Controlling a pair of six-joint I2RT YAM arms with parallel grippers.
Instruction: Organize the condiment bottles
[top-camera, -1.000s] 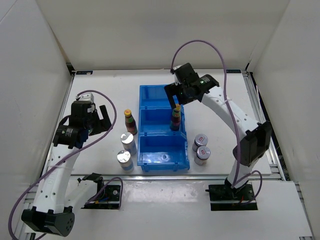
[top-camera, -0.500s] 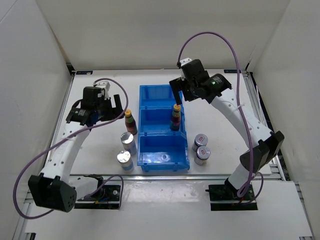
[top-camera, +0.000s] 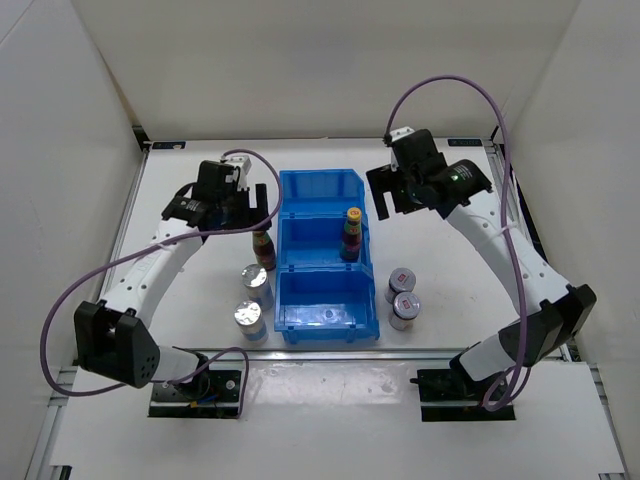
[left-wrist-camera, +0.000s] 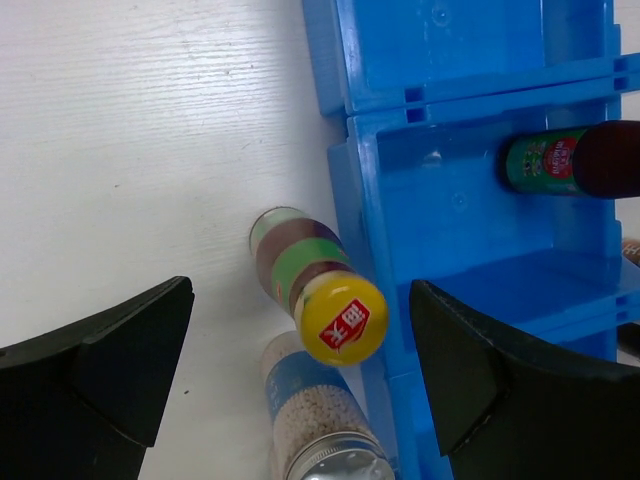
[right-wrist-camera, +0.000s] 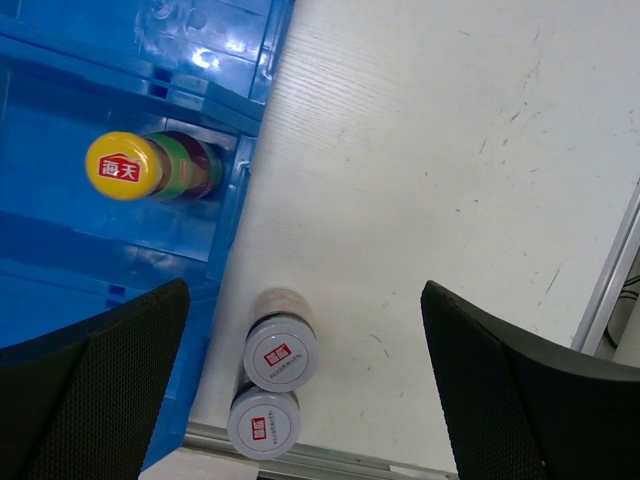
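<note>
I should close my left gripper now: its fingers, level with the sides of the second slim bottle's yellow cap, would hold it.
A slim dark bottle with a yellow cap (top-camera: 351, 235) (right-wrist-camera: 125, 165) stands in the middle compartment of the blue bin (top-camera: 328, 312). A second slim bottle (top-camera: 263, 247) (left-wrist-camera: 343, 317) stands on the table against the bin's left wall. My left gripper (top-camera: 252, 208) (left-wrist-camera: 300, 300) hangs open above it, one finger on each side, not touching. Two plain silver-capped shakers (top-camera: 257, 285) (top-camera: 249, 320) stand just in front of it. Two red-marked shakers (top-camera: 400, 284) (top-camera: 405, 308) (right-wrist-camera: 280, 352) stand right of the bin. My right gripper (top-camera: 388, 198) (right-wrist-camera: 305, 290) is open and empty, high above the table right of the bin.
The far and near compartments of the bin (left-wrist-camera: 440, 190) (right-wrist-camera: 60, 250) hold nothing. White walls close off three sides. A metal rail (right-wrist-camera: 610, 290) runs along the table's right edge. The arm bases (top-camera: 200, 385) (top-camera: 465, 385) sit at the near edge.
My left gripper swung right, toward the bin, to above the bottle beside it. My right gripper drew away from the bottle in the middle compartment, to the right. Both stayed open.
</note>
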